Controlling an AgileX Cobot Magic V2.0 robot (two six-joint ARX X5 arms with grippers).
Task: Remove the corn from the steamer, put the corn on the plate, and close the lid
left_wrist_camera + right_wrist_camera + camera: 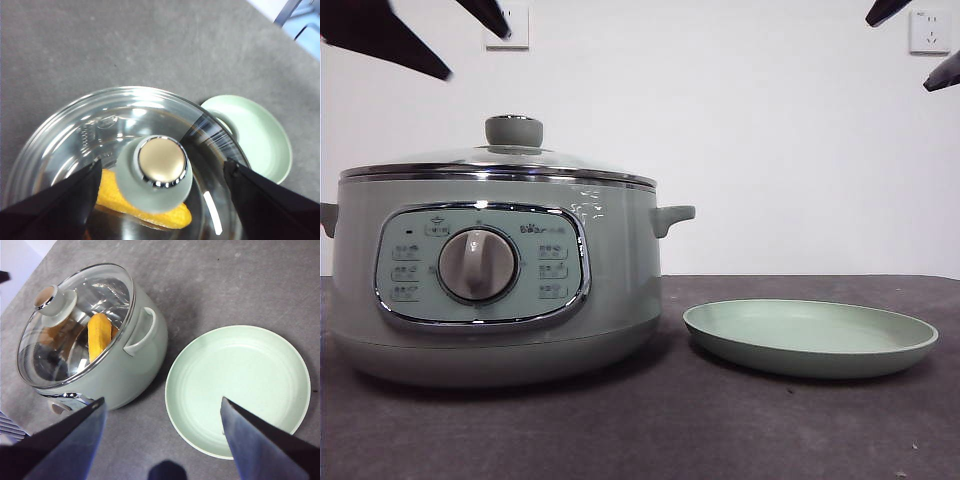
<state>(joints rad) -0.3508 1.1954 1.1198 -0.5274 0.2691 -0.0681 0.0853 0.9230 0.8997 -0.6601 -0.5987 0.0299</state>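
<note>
The glass lid's knob [514, 131] is the part my left gripper should grab next, to open the steamer [490, 290].
The pale green steamer [490, 290] stands on the left of the table with its glass lid [500, 158] on. Through the glass I see the yellow corn [172, 216] lying inside, also visible as corn [98, 335] in the right wrist view. The empty green plate [810, 335] sits right of the pot. My left gripper [162, 162] hovers open above the lid's knob [161, 172], one jaw on each side, not touching it. My right gripper [163, 400] hangs open high above the plate's [240, 390] near edge, holding nothing. In the front view only the tips of the left gripper [477, 55] and right gripper [898, 55] show.
The pot's side handle [672, 216] sticks out toward the plate. Dark grey table surface [720, 430] runs in front of both things. A white wall with sockets [930, 30] is behind.
</note>
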